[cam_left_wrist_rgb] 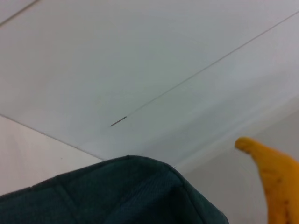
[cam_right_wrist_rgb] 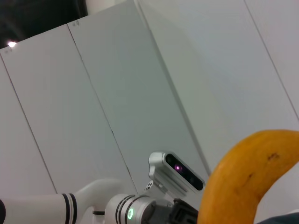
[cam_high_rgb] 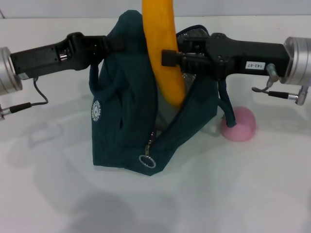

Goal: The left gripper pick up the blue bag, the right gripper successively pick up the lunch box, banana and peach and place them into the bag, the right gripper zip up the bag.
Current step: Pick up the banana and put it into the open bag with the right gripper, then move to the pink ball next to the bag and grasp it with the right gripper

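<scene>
The banana's lower end hangs inside the bag's opening, so the robot's right gripper should release the banana.
The blue bag stands upright at the table's middle, its mouth unzipped and some silver lining showing. My left gripper is shut on the bag's upper left edge, whose fabric fills the near part of the left wrist view. My right gripper is shut on the banana, which hangs upright with its lower end inside the bag's mouth. The banana also shows in the left wrist view, and the banana in the right wrist view. The pink peach lies on the table right of the bag. The lunch box is hidden.
The zipper's ring pull hangs at the bag's front lower corner, and a round white logo is on its left side. A cable loops under the left arm. White table surface surrounds the bag.
</scene>
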Tool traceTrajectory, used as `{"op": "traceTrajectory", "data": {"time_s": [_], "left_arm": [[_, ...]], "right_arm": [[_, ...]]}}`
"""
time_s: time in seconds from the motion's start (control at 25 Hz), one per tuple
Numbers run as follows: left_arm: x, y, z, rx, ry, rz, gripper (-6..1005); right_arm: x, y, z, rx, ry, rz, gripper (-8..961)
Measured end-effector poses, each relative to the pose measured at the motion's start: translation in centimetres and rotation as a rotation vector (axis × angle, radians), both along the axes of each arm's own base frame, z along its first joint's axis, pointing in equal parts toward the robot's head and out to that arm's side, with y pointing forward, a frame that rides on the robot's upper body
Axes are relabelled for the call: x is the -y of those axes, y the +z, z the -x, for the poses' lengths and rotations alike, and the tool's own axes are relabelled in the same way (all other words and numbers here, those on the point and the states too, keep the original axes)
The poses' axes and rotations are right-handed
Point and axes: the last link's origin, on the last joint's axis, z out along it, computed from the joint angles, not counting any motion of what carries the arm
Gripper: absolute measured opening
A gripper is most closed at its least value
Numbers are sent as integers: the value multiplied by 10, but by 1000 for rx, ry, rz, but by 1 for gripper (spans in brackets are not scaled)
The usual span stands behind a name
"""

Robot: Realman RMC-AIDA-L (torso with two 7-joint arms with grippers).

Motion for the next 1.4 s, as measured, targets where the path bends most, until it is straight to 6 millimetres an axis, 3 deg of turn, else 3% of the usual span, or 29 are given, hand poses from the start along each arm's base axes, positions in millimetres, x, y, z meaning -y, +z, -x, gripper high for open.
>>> {"op": "traceTrajectory", "data": {"time_s": [0.2,0.28,0.56,0.8,0.92,1.04,1.12,1.2,1.4], "left_arm": [[-2,2,-2,5,-4,-5,43],[-2,2,-2,6,-6,-5,43],[-3,3,-3,5,-8,-6,42],[-3,3,-3,7,-5,-5,42],[-2,3,-2,8,-2,-5,42],[-2,3,-1,8,1,-5,42],[-1,3,0,8,2,-4,42],[-1,2,0,8,3,-5,42],[-2,1,0,8,11,-7,42]], "right_arm": [[1,2,-4,-7,-13,-12,402],[1,2,-5,-7,-15,-11,605],[2,7,-8,-14,-16,-19,748],[3,35,-21,-52,-54,-101,848],[11,60,-42,-43,-91,-166,876],[26,83,-83,-10,-197,-242,875],[35,88,-106,28,-255,-260,874],[46,84,-128,102,-295,-258,873],[56,53,-150,293,-312,-208,870]]}}
